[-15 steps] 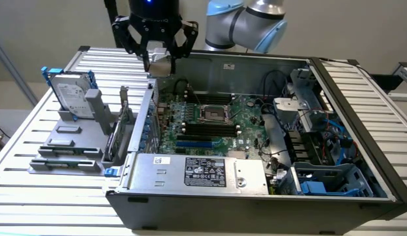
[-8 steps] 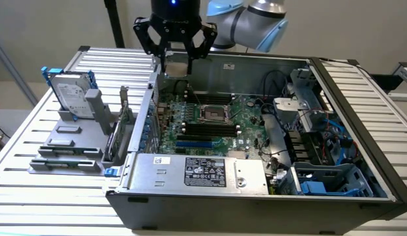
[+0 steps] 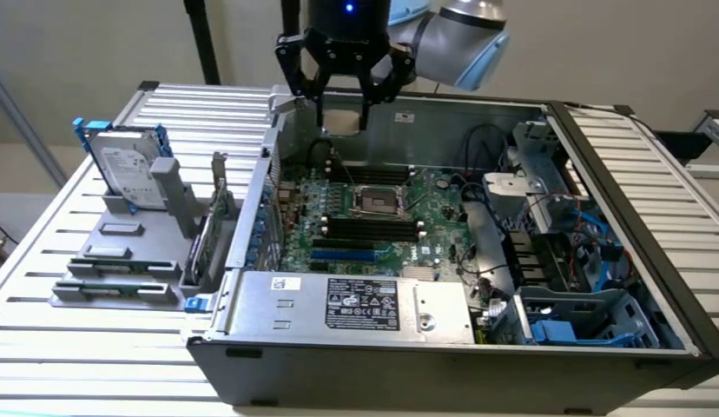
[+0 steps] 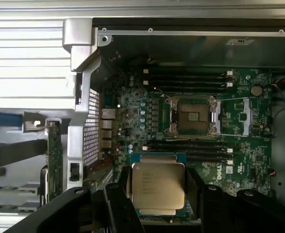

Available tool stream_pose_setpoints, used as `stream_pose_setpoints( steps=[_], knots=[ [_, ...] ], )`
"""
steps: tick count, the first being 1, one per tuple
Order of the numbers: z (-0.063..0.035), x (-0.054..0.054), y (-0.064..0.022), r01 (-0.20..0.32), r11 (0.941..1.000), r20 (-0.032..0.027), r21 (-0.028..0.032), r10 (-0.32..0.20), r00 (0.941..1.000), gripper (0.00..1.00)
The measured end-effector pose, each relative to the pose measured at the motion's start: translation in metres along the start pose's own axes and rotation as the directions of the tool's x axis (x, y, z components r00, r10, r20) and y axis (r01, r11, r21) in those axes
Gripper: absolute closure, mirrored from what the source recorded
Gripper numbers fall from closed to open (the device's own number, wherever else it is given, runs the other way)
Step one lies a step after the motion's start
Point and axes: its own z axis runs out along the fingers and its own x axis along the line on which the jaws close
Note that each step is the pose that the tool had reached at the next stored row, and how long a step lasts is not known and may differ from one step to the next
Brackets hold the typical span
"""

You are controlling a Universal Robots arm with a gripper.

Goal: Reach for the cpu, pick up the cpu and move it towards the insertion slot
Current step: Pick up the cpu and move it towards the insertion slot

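Note:
The CPU is high above the socket (image 3: pixel 379 201) and off to its side, so my gripper needs to keep holding the CPU and should lower about 3 cm first, as it's too early to let go.
My gripper (image 3: pixel 342 122) hangs above the back of the open computer case (image 3: pixel 591 165), with its black fingers (image 4: pixel 117 196) shut on the cpu (image 4: pixel 158 185). The cpu is a flat square chip with a tan-gold top and a thin green rim, and it lies level between the fingers. On the green motherboard below sits the insertion slot (image 3: pixel 377 201), a square socket with a shiny metal frame and a dark centre (image 4: pixel 192 115). The cpu is high above the board, off to one side of the socket and apart from it.
Long black memory slots (image 3: pixel 366 230) flank the socket. A silver power supply (image 3: pixel 348 304) fills the case's front, with cables and drive bays (image 3: pixel 545 234) on the exterior view's right. A hard drive with blue rails (image 3: pixel 130 169) stands in a grey holder on the exterior view's left.

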Motion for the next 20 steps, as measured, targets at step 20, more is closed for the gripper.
stream_pose_setpoints(
  steps=[20],
  knots=[
    [0.0286,-0.05,0.0542,-0.001,0.9992,0.0004,0.0406,0.001,1.0,0.45]
  ],
)
